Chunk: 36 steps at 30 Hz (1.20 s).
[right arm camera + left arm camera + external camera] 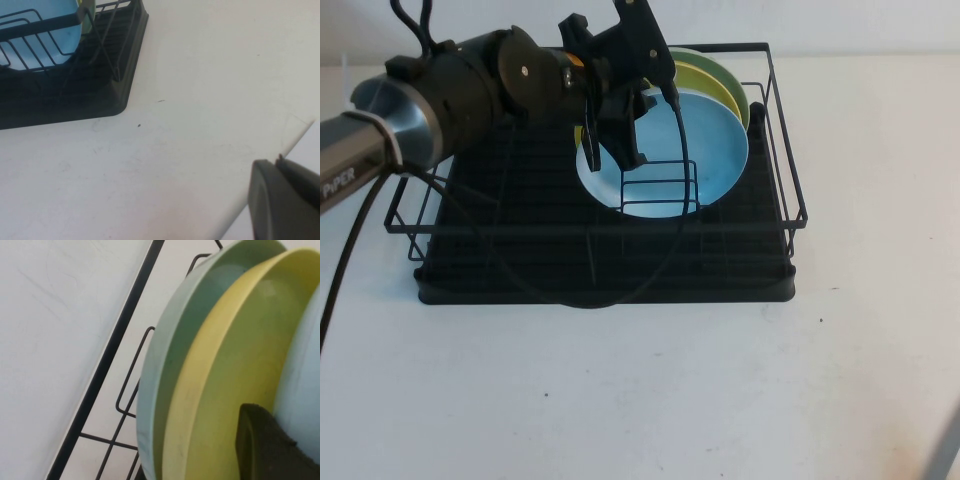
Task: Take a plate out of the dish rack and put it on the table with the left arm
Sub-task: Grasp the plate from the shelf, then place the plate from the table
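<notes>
I will pick up the light blue plate (690,140) next with my left gripper by its upper rim, where there is a gap, because the yellow plate is close behind it.
The light blue plate (690,140) stands on edge in the small wire holder of the black dish rack (520,250). It also shows in the left wrist view (306,365) and the right wrist view (40,40). My left gripper (608,145) reaches in over the rack and is closed on the plate's upper left rim. One finger (270,445) sits between the blue plate and the yellow plate (240,365) behind it, and the other is in front of the blue plate. My right gripper (285,200) is shut and empty over the table (200,100), off the rack's right front corner.
A green plate (175,365) stands behind the yellow one, against the rack's back wires (770,90). The rack's wire frame (790,180) rises around the plates. Bare off-white table (670,400) lies in front of the rack and to both sides.
</notes>
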Each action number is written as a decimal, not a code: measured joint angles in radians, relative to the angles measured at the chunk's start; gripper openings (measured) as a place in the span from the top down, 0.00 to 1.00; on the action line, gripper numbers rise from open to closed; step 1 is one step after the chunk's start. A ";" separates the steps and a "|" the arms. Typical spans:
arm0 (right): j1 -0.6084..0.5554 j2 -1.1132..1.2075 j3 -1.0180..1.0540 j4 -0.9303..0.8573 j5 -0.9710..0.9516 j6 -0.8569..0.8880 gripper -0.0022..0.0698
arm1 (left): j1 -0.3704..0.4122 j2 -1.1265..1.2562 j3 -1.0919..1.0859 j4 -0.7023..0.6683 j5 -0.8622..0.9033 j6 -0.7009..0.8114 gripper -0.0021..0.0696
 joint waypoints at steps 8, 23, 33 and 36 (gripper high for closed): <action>0.000 0.000 0.000 -0.002 0.000 0.000 1.00 | 0.000 -0.009 -0.002 -0.002 0.013 0.000 0.88; 0.000 0.000 0.000 -0.002 0.000 0.000 1.00 | -0.007 -0.235 -0.001 0.010 -0.004 0.011 0.90; 0.000 0.000 0.000 -0.002 0.000 0.000 1.00 | -0.026 -0.495 -0.003 0.012 0.161 -0.312 0.90; 0.000 0.000 0.000 -0.002 0.000 0.000 1.00 | -0.015 -0.540 -0.005 0.012 0.336 -0.483 0.90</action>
